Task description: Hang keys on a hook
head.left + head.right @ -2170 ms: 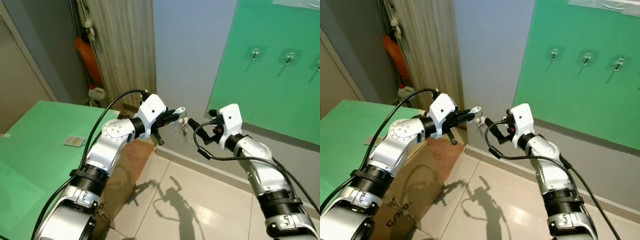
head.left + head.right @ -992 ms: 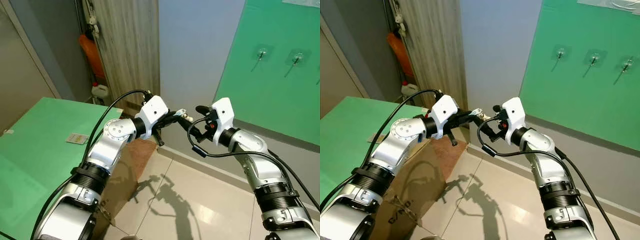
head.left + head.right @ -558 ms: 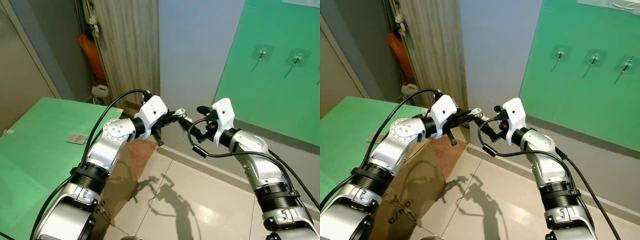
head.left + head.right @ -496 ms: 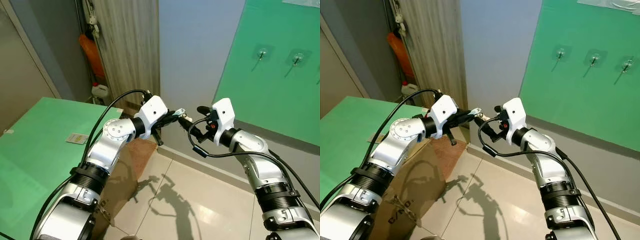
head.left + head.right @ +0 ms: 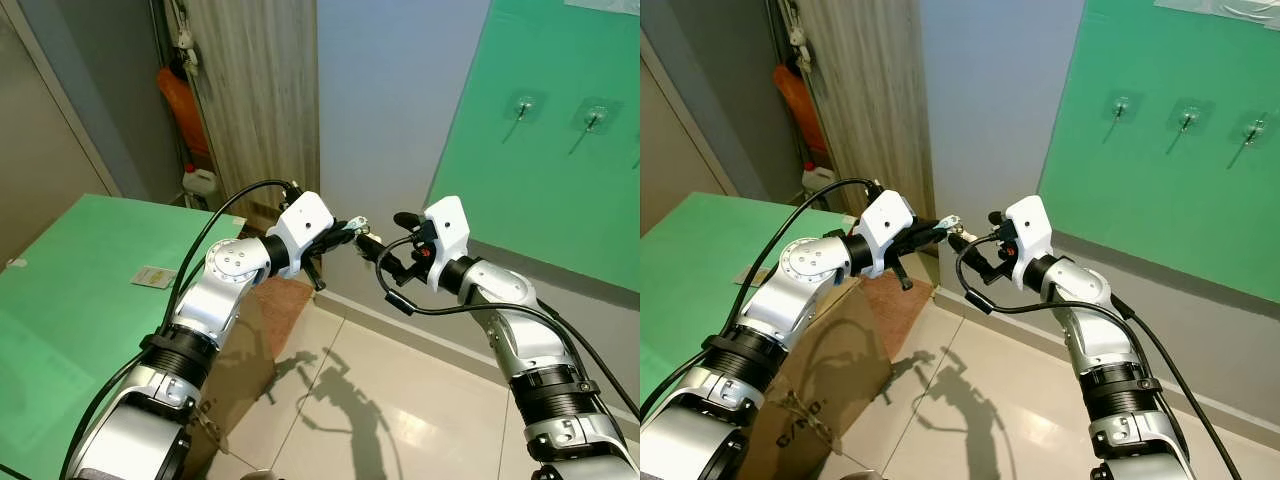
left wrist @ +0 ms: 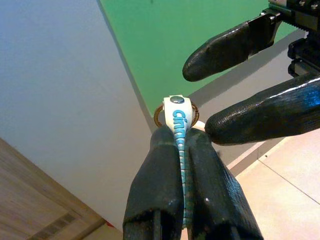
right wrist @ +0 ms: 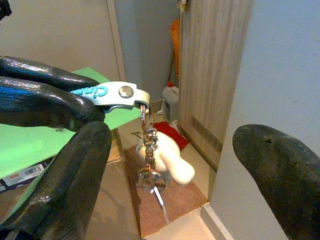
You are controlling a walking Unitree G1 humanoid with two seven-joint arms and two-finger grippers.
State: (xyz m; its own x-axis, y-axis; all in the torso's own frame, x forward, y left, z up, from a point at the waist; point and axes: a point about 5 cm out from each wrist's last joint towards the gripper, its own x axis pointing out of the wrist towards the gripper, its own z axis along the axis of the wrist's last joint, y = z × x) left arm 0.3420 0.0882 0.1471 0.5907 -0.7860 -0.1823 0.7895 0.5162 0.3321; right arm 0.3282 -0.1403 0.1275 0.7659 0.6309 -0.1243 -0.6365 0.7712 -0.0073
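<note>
The right gripper grabs the metal ring at the strap's end point(image 7: 144, 114) next, to hang the keys on a hook.
My left gripper point(image 5: 349, 229) is shut on a white strap with blue lettering point(image 6: 179, 120). From the strap's ring hang the keys point(image 7: 151, 177) and a white fob point(image 7: 175, 162). My right gripper point(image 5: 386, 236) is open and faces the left one. Its two black fingers point(image 6: 235, 42) stand on either side of the strap's end, and the lower one is close to the ring. In the right wrist view the keyring dangles between those spread fingers point(image 7: 75, 170). Several metal hooks point(image 5: 522, 105) sit on the green wall panel, up and to the right.
A green table point(image 5: 70, 290) with a small card point(image 5: 152, 277) lies at my left, and a cardboard box point(image 5: 250, 340) stands beside it. An orange item point(image 5: 178, 95) and a white bottle point(image 5: 199, 181) sit by the wooden panel. Tiled floor point(image 5: 400, 400) lies below.
My right gripper has risen and come in from the right until its open fingers flank the strap end. The left gripper keeps its hold. Almost nothing moved in the last half second.
</note>
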